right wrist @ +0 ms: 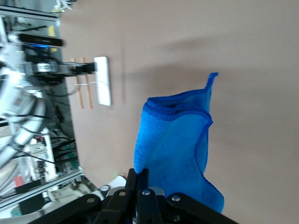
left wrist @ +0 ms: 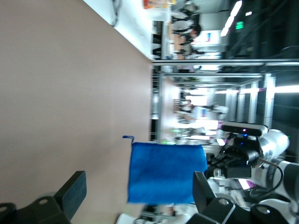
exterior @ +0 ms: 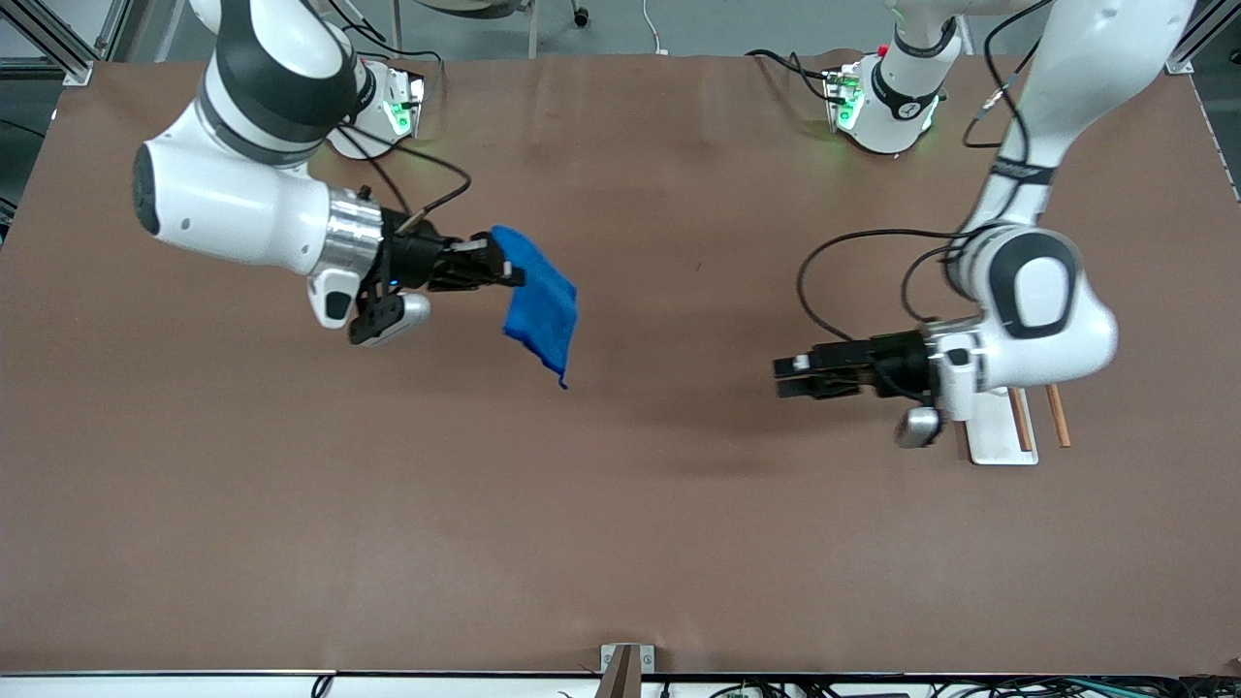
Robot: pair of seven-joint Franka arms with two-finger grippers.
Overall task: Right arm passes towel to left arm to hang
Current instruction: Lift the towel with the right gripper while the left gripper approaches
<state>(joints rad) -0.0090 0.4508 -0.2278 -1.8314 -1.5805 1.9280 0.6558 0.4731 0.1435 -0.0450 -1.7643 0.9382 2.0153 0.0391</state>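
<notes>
The blue towel (left wrist: 166, 172) needs to hang, so my left gripper should grab it next by its hemmed edge (left wrist: 130, 175) beside the loop.
The bright blue towel (exterior: 540, 302) hangs in the air over the table's middle area, toward the right arm's end. My right gripper (exterior: 512, 274) is shut on its upper corner, and the cloth droops below the fingers. In the right wrist view the towel (right wrist: 177, 140) spreads out from the pinched right gripper (right wrist: 142, 175). My left gripper (exterior: 781, 378) hovers open over the table toward the left arm's end, pointing at the towel with a wide gap between them. The left wrist view shows the towel (left wrist: 166, 172) ahead of the empty left gripper (left wrist: 138, 189).
A white stand with two wooden rods (exterior: 1008, 431) rests on the table under the left arm's wrist, also seen as a stand (right wrist: 103, 80) in the right wrist view. Both arm bases sit at the table's edge farthest from the front camera. A small bracket (exterior: 620, 669) marks the nearest edge.
</notes>
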